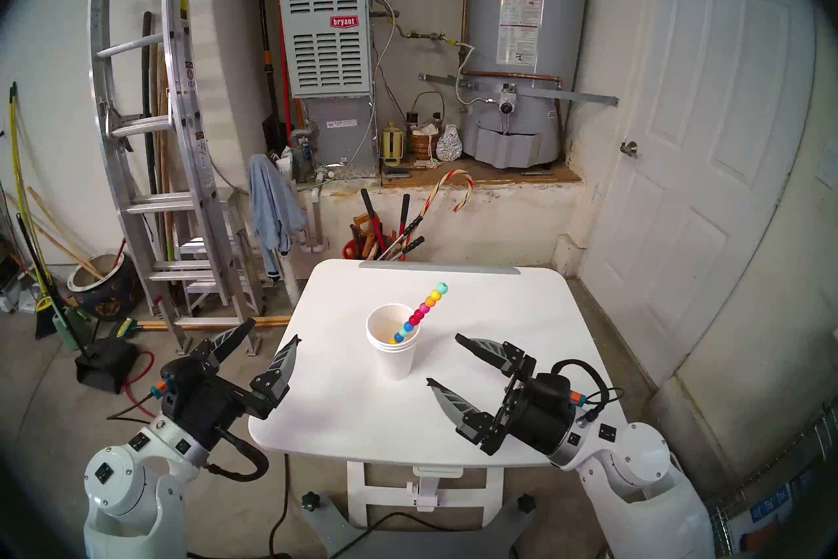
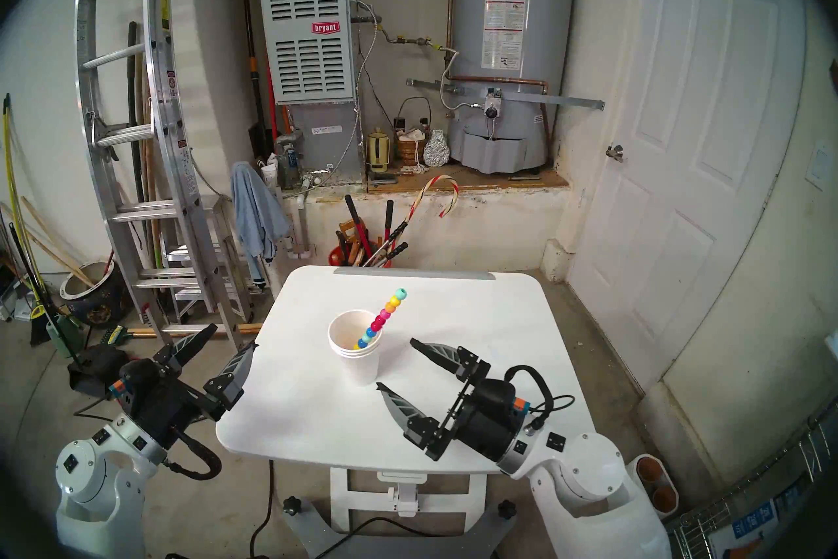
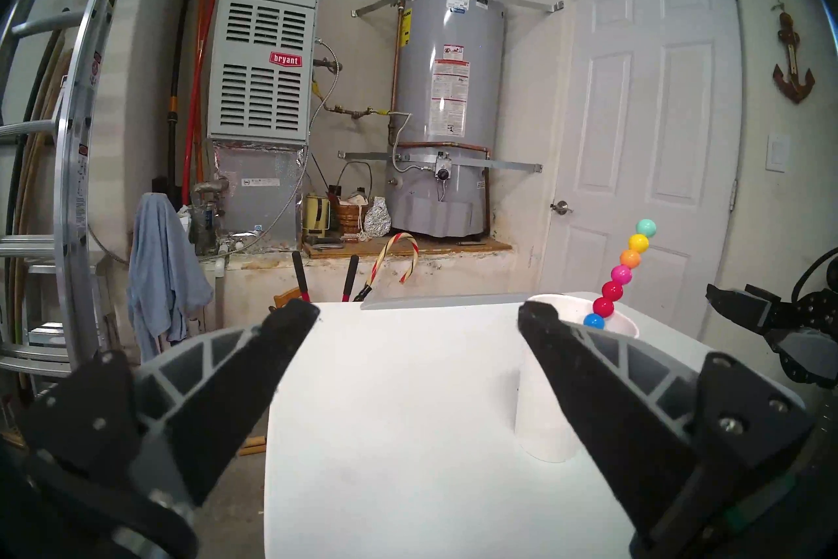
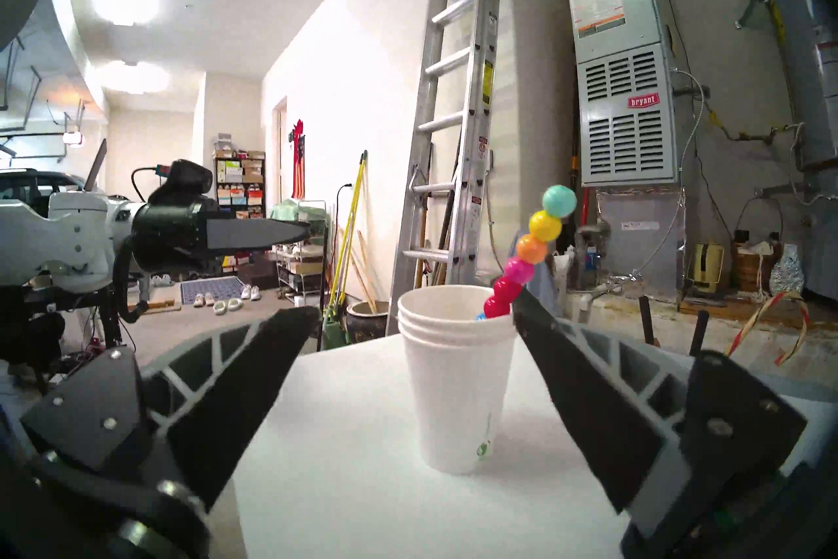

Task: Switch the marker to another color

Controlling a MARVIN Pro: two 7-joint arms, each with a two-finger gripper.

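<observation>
The right gripper grips the marker by the upper beads above the cups' rim next, since the sides of the cups close around the marker's lower beads.
The marker (image 1: 424, 308) is a stick of teal, yellow, orange, pink, red and blue beads. It leans to the right in a stack of white paper cups (image 1: 393, 340) at the middle of the white table (image 1: 344, 417). It also shows in the other head view (image 2: 383, 315), the left wrist view (image 3: 623, 272) and the right wrist view (image 4: 528, 254). My left gripper (image 1: 274, 329) is open and empty at the table's left edge. My right gripper (image 1: 442, 358) is open and empty, just right of the cups (image 4: 455, 381), apart from them.
A bucket of long-handled tools (image 1: 385, 236) with a red-and-white striped candy cane (image 1: 446, 195) stands behind the table's far edge. A ladder (image 1: 149, 136) leans at the left, a door (image 1: 707, 136) is at the right. A furnace and a water heater stand against the back wall.
</observation>
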